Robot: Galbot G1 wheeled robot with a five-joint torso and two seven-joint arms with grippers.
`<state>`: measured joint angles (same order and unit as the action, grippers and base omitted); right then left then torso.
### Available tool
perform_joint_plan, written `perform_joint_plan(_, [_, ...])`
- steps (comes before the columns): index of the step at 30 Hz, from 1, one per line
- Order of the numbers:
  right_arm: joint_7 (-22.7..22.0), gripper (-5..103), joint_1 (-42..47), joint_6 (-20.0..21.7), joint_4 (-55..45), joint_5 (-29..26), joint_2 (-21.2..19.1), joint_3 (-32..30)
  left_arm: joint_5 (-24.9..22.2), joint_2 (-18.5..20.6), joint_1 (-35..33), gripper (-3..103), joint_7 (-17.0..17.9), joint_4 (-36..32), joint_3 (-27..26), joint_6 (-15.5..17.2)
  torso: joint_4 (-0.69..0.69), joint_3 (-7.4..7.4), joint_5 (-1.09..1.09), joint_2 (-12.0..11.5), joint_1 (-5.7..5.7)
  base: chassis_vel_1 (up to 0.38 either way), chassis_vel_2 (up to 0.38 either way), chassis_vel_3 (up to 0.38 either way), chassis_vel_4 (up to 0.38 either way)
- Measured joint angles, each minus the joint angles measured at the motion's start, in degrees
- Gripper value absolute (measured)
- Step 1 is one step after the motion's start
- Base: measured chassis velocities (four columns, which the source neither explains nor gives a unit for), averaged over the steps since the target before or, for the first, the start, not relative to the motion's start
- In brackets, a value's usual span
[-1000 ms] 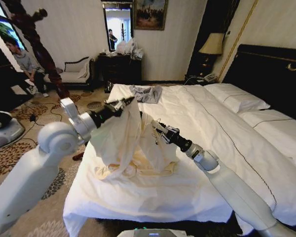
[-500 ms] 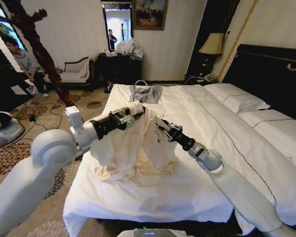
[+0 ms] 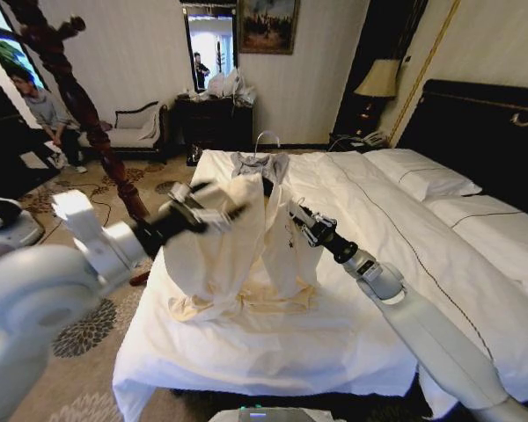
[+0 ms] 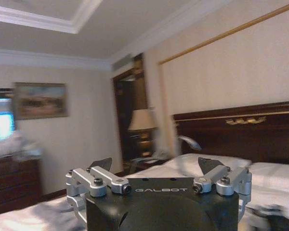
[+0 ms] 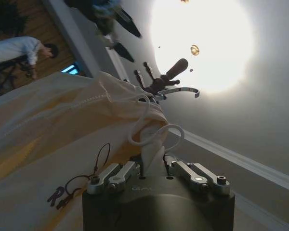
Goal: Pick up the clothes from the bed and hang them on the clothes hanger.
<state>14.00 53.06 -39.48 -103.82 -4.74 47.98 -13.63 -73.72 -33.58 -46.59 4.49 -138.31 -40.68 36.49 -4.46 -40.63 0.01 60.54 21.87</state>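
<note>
Next, my left gripper grabs the cream garment by its shoulder [image 3: 245,190], leaving the hanger's hook [image 3: 267,134] free for the coat stand.
The clothes [image 3: 238,246], a cream long-sleeved garment, hang lifted above the middle of the white bed [image 3: 405,264], with the hem still resting on the sheet. My right gripper [image 3: 297,220] is shut on the fabric near the collar [image 5: 151,154]. The thin hook of the clothes hanger [image 3: 266,138] sticks up out of the collar, and it also appears in the right wrist view [image 5: 180,90]. My left gripper [image 3: 222,214] hovers just left of the garment's shoulder. Its jaws stand open with nothing between them [image 4: 156,166].
A small grey garment [image 3: 260,165] lies at the far end of the bed. White pillows [image 3: 422,171] and a dark headboard [image 3: 484,123] are on the right. A reddish-brown coat stand [image 3: 79,97] rises on the left over patterned carpet.
My left gripper has let go of the garment and drawn back to the left. The right gripper has raised the collar, and the hook now stands higher.
</note>
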Motion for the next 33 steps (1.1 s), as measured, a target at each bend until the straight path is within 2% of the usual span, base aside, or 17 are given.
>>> perform_joint_plan(3, [1.12,20,-0.35,-1.23,0.35,1.95,0.60,0.01,-0.74,4.07,-3.32,100,-0.08,3.09,-2.38,3.33,0.02,0.00,-0.02,0.00,0.00,0.000,0.000,0.000,0.000])
perform_joint_plan(4, [1.12,20,-0.35,-1.23,0.35,1.95,0.60,0.01,-0.74,4.07,-3.32,100,-0.08,3.09,-2.38,3.33,0.02,0.00,-0.02,0.00,0.00,0.000,0.000,0.000,0.000])
perform_joint_plan(8, [1.37,20,-1.14,-1.33,0.12,1.68,0.25,-0.08,0.12,7.20,-8.24,100,-3.78,3.56,-0.33,5.31,0.01,0.00,-0.01,-0.01,0.01,0.000,0.000,0.000,0.000])
perform_joint_plan(15, [1.50,20,-1.24,-1.34,-0.68,1.25,-0.39,-0.10,3.39,7.59,-9.10,100,-6.08,3.21,4.85,5.48,0.00,0.00,0.00,-0.01,0.01,0.000,0.000,0.000,0.000])
perform_joint_plan(20, [1.67,20,-0.91,-1.89,-1.38,1.80,-0.43,-0.08,2.24,7.00,-9.77,102,-6.16,3.46,5.29,5.12,0.01,0.00,-0.01,-0.01,0.01,0.000,0.000,0.000,0.000])
perform_joint_plan(21, [1.67,20,-0.91,-2.06,-1.41,1.95,-0.39,-0.08,1.89,6.90,-9.92,98,-6.23,3.45,5.29,5.00,0.01,0.00,-0.01,-0.01,0.01,0.000,0.000,0.000,0.000])
perform_joint_plan(23, [1.67,20,-0.93,-2.22,-1.40,2.15,-0.31,-0.08,1.44,6.79,-10.21,98,-6.17,3.47,5.24,4.84,0.01,0.00,-0.01,-0.01,0.01,0.000,0.000,0.000,0.000])
perform_joint_plan(27, [1.62,20,-1.32,-2.45,-1.35,2.42,-0.12,0.02,-0.34,6.22,-11.23,78,-7.68,3.16,5.24,4.18,0.02,0.00,-0.01,-0.01,0.01,0.000,0.000,0.000,0.000])
perform_joint_plan(29, [1.62,21,-1.36,-2.48,-1.34,2.42,-0.14,0.02,-0.52,6.06,-11.30,78,-8.05,3.20,5.28,4.10,0.01,0.00,0.00,0.00,0.01,0.000,0.000,0.000,0.000])
perform_joint_plan(32, [1.55,21,-1.23,-2.51,-1.34,2.42,-0.22,-0.05,-0.97,5.32,-11.39,62,-9.65,3.20,5.51,3.38,0.00,0.01,0.00,-0.01,0.01,0.000,0.000,0.000,0.000])
perform_joint_plan(33, [1.55,21,-1.23,-2.51,-1.34,2.42,-0.22,-0.05,-0.97,5.32,-11.39,62,-9.65,3.20,5.51,3.38,0.00,0.01,0.00,-0.01,0.01,0.000,0.000,0.000,0.000])
